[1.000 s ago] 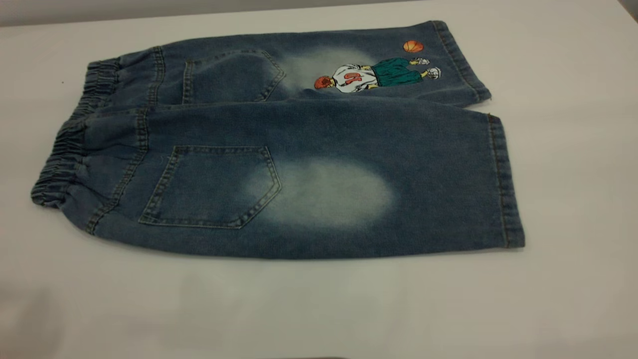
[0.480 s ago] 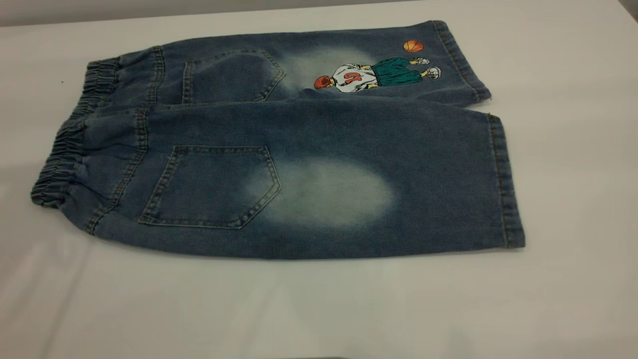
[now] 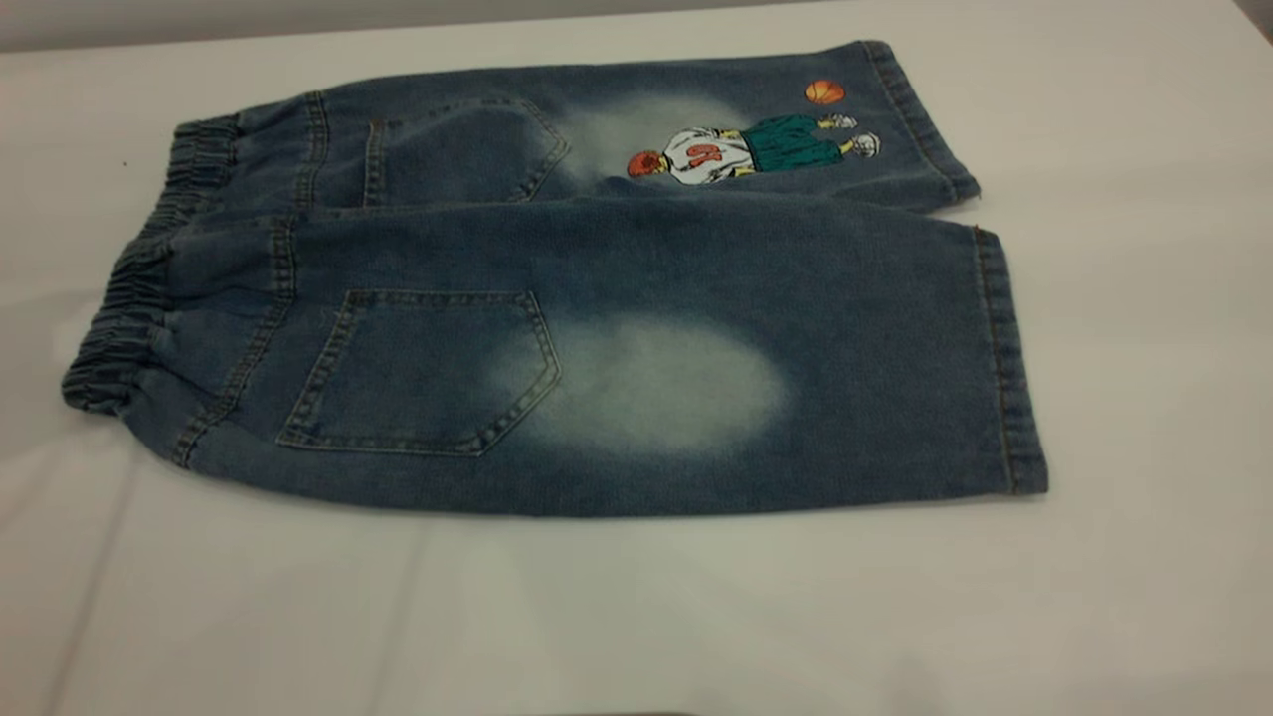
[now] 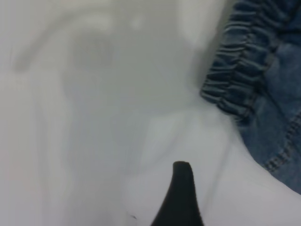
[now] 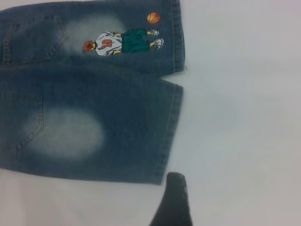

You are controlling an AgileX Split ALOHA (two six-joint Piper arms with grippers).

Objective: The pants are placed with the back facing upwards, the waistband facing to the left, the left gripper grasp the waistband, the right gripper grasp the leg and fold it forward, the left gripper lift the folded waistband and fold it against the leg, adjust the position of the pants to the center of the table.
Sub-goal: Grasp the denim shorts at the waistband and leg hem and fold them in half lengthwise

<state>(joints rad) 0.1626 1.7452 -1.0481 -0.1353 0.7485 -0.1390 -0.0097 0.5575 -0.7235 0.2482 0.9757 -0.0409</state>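
The gathered waistband of the pants puffs up at its near corner while the legs lie flat, so the left gripper next needs to pinch the pants [image 3: 597, 298] by that waistband corner [image 3: 97, 388].
The pants [image 3: 597, 298] lie flat on the table [image 3: 1144, 348], back side up, with both back pockets showing. The waistband [image 3: 129, 308] points left in the exterior view. The plain leg [image 3: 796, 368] with its pale oval patch is the near one; the cartoon player is on the far leg. No gripper appears in the exterior view. My left gripper [image 4: 233, 207] hovers over bare table just off the waistband [image 4: 240, 70], one black finger [image 4: 181, 188] showing, open and empty. My right gripper [image 5: 212, 202] hangs over the table by the leg's hem [image 5: 167, 141], open and empty.
White table surface surrounds the pants on all sides. Soft shadows lie on the table near the front left, by the waistband. The table's far edge [image 3: 298, 25] runs along the back.
The pants have not moved. Shadows on the table at the front left have shifted and spread toward the waistband.
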